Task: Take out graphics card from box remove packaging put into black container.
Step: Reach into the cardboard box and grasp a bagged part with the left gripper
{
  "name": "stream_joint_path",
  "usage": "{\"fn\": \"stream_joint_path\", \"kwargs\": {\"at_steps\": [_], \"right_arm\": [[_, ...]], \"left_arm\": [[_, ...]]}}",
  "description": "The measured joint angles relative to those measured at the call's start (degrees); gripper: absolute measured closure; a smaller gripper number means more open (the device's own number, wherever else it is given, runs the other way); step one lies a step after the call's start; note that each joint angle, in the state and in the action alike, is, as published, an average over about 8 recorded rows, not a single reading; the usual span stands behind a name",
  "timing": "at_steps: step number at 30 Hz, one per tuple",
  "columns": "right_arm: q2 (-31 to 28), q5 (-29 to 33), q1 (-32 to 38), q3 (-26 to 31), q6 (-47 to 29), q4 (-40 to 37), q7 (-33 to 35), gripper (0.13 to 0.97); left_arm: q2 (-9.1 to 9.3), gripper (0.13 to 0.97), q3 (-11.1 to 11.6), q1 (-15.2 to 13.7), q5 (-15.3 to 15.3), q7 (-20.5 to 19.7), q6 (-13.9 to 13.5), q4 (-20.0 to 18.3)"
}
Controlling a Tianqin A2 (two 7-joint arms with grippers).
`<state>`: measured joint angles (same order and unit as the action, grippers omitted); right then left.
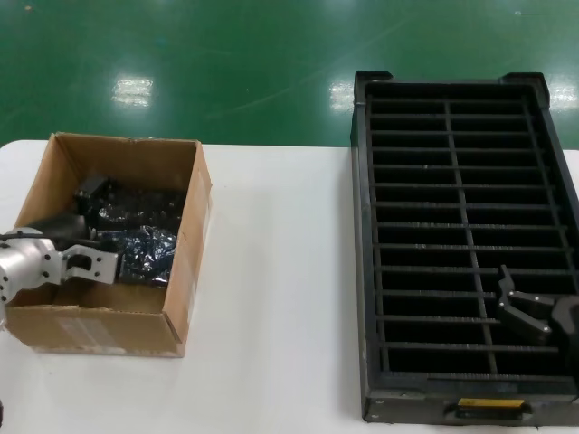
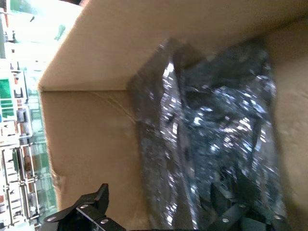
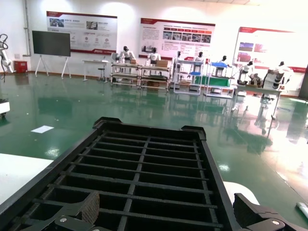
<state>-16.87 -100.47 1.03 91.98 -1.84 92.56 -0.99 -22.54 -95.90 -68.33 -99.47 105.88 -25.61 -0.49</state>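
The crinkled plastic [image 2: 226,120] stands up in a loose fold along its side. Next, my left gripper grabs that raised edge [image 2: 172,120].
The brown cardboard box [image 1: 193,237] stands at the table's left. Crinkled grey-silver packaging [image 1: 143,231] lies on its floor, and the graphics card itself is hidden under that plastic. My left gripper [image 1: 94,217] reaches down inside the box, open. In the left wrist view one finger [image 2: 92,206] is beside the box wall [image 2: 86,134] and the other is over the packaging [image 2: 216,125], with nothing clamped. The black container [image 1: 362,226] lies at the right. My right gripper [image 1: 508,302] hovers open over its near right slots, holding nothing, and its rim [image 3: 72,163] also shows in the right wrist view.
White table [image 1: 280,298] stretches between the box and the tray. A yellow label [image 1: 489,403] marks the tray's near end. Green floor lies beyond the table's far edge. The box's walls stand upright around my left gripper.
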Motion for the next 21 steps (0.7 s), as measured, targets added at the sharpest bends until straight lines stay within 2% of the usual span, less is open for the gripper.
{"fn": "stream_joint_path", "kwargs": {"at_steps": [1, 4, 9, 13, 21], "right_arm": [[0.0, 0.0, 0.0, 0.0, 0.0, 0.0, 0.0, 0.129], [0.0, 0.0, 0.0, 0.0, 0.0, 0.0, 0.0, 0.129], [0.0, 0.0, 0.0, 0.0, 0.0, 0.0, 0.0, 0.129], [0.0, 0.0, 0.0, 0.0, 0.0, 0.0, 0.0, 0.129], [0.0, 0.0, 0.0, 0.0, 0.0, 0.0, 0.0, 0.129]], "left_arm": [[-0.14, 0.304, -0.09, 0.14, 0.09, 0.08, 0.07, 0.0], [-0.33, 0.373, 0.25, 0.54, -0.25, 0.8, 0.49, -0.01], [0.04, 0.488, 1.91, 1.04, -1.9, 2.02, 1.42, -0.02], [0.7, 0.488, 3.28, 1.26, -3.25, 2.14, 2.12, -0.03], [1.64, 0.702, 5.12, 1.7, -5.05, 3.21, 3.34, -0.04]]}}
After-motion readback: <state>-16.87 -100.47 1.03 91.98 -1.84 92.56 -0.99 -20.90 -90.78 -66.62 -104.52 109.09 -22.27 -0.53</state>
